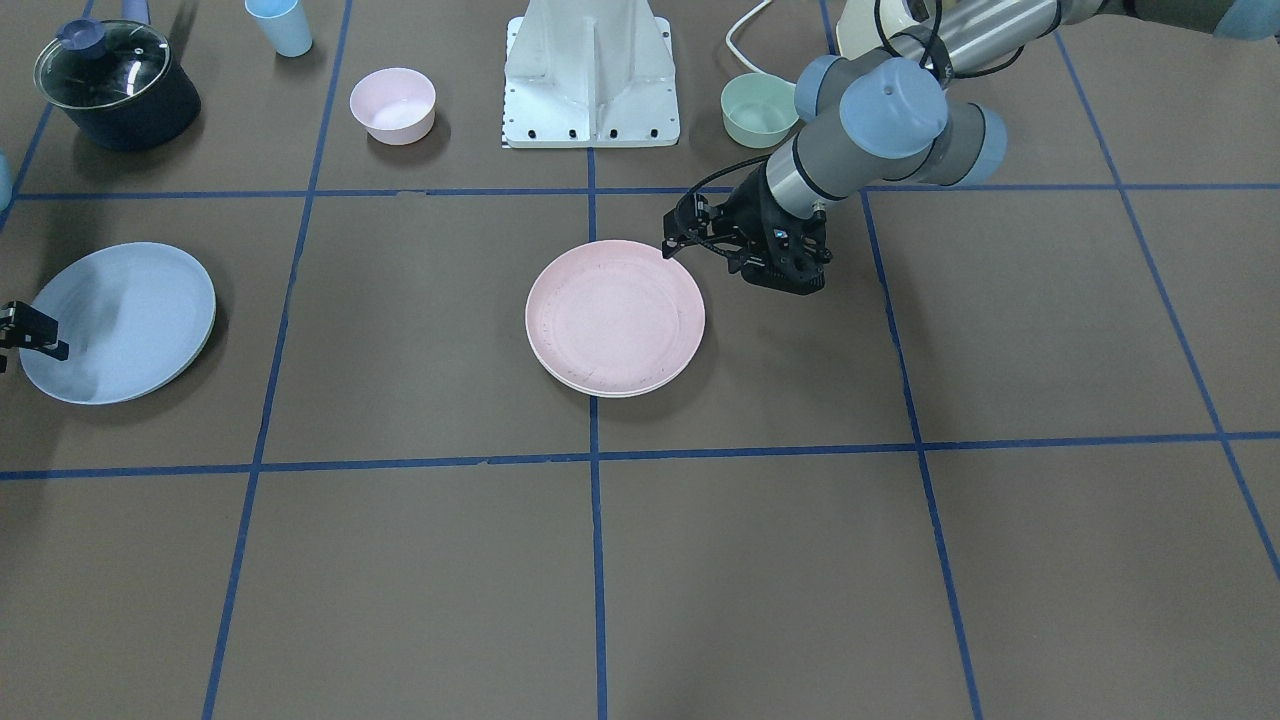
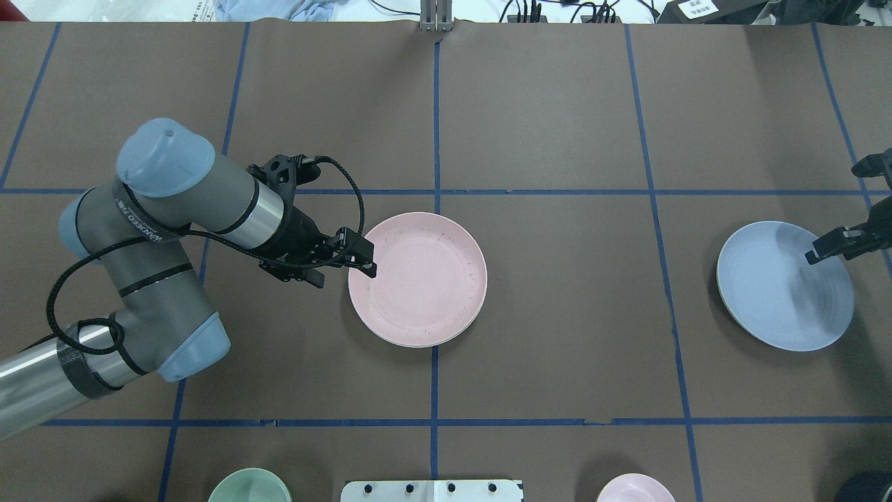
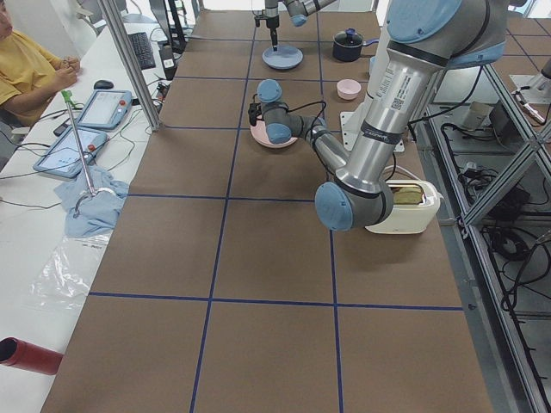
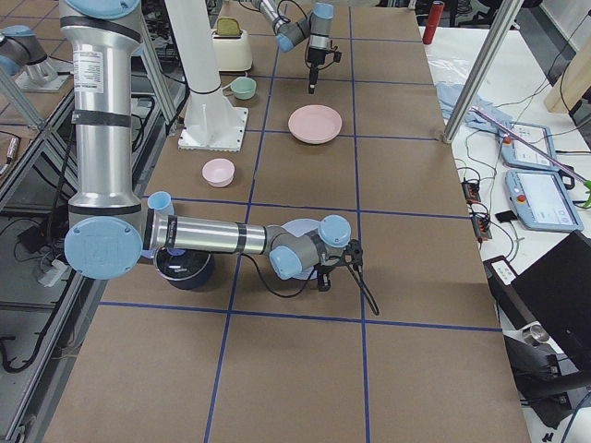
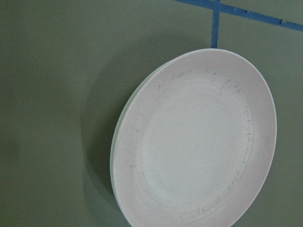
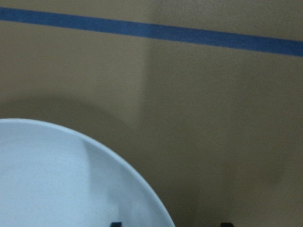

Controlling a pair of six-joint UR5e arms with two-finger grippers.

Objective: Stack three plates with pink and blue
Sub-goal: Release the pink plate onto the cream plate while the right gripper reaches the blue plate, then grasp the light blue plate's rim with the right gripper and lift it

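My right gripper needs to stack the light blue plate on the pink plate, so next it should grab the light blue plate by its rim [image 1: 48, 347] [image 6: 158, 203].
The pale pink plate [image 1: 615, 315] lies at the table's middle on top of the cream plate [image 1: 625, 393], of which only a thin rim shows. The pair also shows in the overhead view [image 2: 418, 279] and the left wrist view [image 5: 199, 142]. My left gripper [image 2: 368, 259] is open and empty at the pink plate's rim on the robot's left side. The light blue plate [image 2: 785, 286] lies alone on the robot's far right. My right gripper [image 2: 833, 244] is open over its rim. Its two fingertips [image 6: 113, 223] show apart, with the plate's edge between them.
Along the robot's side of the table stand a dark pot with a glass lid [image 1: 115, 85], a blue cup [image 1: 280, 25], a small pink bowl [image 1: 393, 104], the white robot base [image 1: 592, 75] and a small green bowl [image 1: 757, 108]. A toaster [image 3: 405, 206] stands by the left arm.
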